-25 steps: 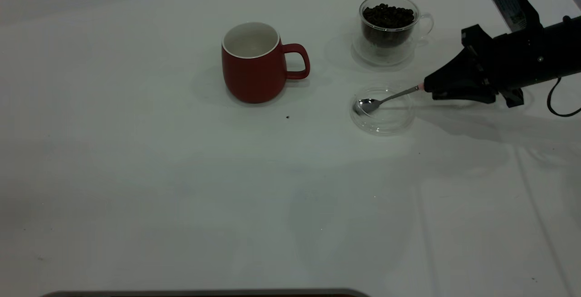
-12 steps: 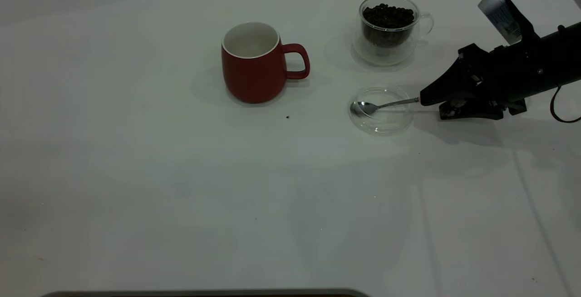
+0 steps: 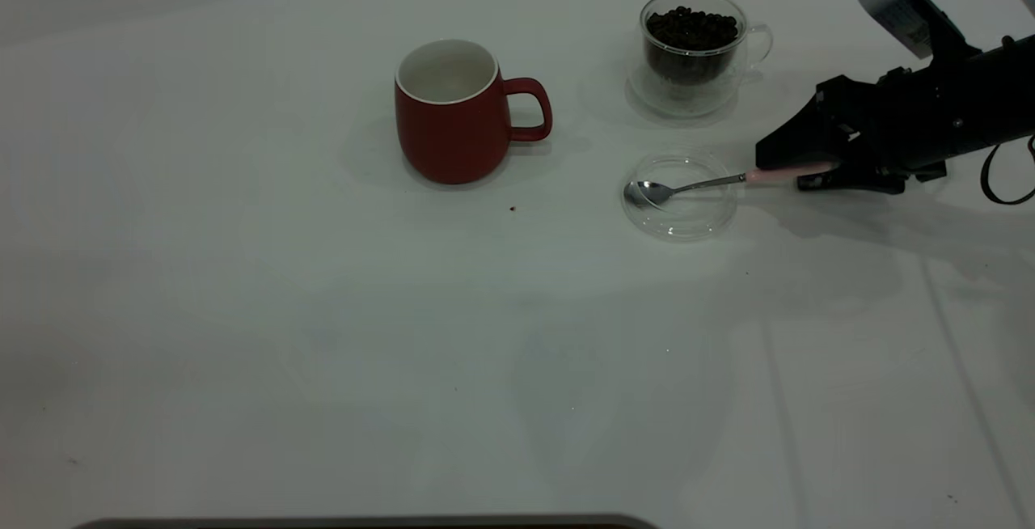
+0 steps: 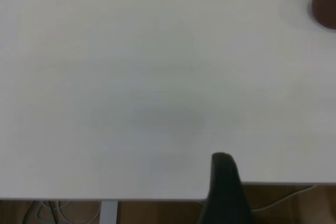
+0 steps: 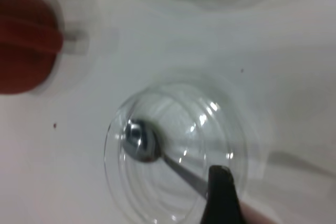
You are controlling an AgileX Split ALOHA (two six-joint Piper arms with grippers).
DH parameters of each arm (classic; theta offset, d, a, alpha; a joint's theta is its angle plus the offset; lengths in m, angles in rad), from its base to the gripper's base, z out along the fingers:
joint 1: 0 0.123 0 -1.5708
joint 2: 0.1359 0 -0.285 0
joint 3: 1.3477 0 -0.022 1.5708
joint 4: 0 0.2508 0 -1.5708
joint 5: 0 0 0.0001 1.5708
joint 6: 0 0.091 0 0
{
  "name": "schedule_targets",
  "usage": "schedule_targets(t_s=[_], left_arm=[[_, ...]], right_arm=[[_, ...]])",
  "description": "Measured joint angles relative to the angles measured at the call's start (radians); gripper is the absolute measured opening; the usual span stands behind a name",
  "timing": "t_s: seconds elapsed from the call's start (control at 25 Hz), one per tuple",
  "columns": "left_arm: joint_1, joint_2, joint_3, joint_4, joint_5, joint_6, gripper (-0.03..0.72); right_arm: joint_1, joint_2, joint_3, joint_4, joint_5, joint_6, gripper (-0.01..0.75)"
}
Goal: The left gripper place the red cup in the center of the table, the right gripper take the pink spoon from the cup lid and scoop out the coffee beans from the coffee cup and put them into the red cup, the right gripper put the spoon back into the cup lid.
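I will next move my right gripper up and away from the pink handle (image 3: 776,174) of the spoon, to leave the spoon resting on the clear glass saucer.
The red cup (image 3: 449,108) stands upright on the table (image 3: 242,311), left of the coffee cup (image 3: 691,44), which holds coffee beans (image 3: 691,26). In front of the coffee cup lies the cup lid (image 3: 681,217). The pink spoon (image 3: 695,185) rests with its bowl in the lid and its handle sticking out to the right. My right gripper (image 3: 780,171) is open, one finger on either side of the pink handle. In the right wrist view one of its fingers (image 5: 221,198) sits beside the spoon (image 5: 140,140) and lid (image 5: 210,129). My left gripper (image 4: 223,182) hovers at the table's edge, far from the red cup (image 4: 326,1).
A single stray bean (image 3: 512,208) lies on the table in front of the red cup. The right arm's cable (image 3: 999,181) hangs near the right edge. A dark strip (image 3: 364,522) runs along the near edge.
The right gripper lowered the spoon until it lay flat with its bowl in the lid. It then opened and drew back to the right, baring the pink handle.
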Motion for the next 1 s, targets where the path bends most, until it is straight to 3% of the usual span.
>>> schedule_targets(t_s=[0.32, 0.68, 0.84, 1.0], left_arm=[[0.0, 0.0, 0.0, 0.0, 0.0, 0.0, 0.587], [0.0, 0.0, 0.0, 0.0, 0.0, 0.001, 0.587], [0.0, 0.0, 0.0, 0.0, 0.0, 0.002, 0.587], [0.0, 0.0, 0.0, 0.0, 0.0, 0.002, 0.587]], right_arm=[[0.0, 0.0, 0.0, 0.101, -0.008, -0.173, 0.585], [0.013, -0.158, 0.001, 0.1, -0.046, -0.204, 0.585], [0.041, -0.306, 0.004, 0.048, 0.008, 0.091, 0.583], [0.128, -0.439, 0.004, -0.224, 0.269, 0.428, 0.548]])
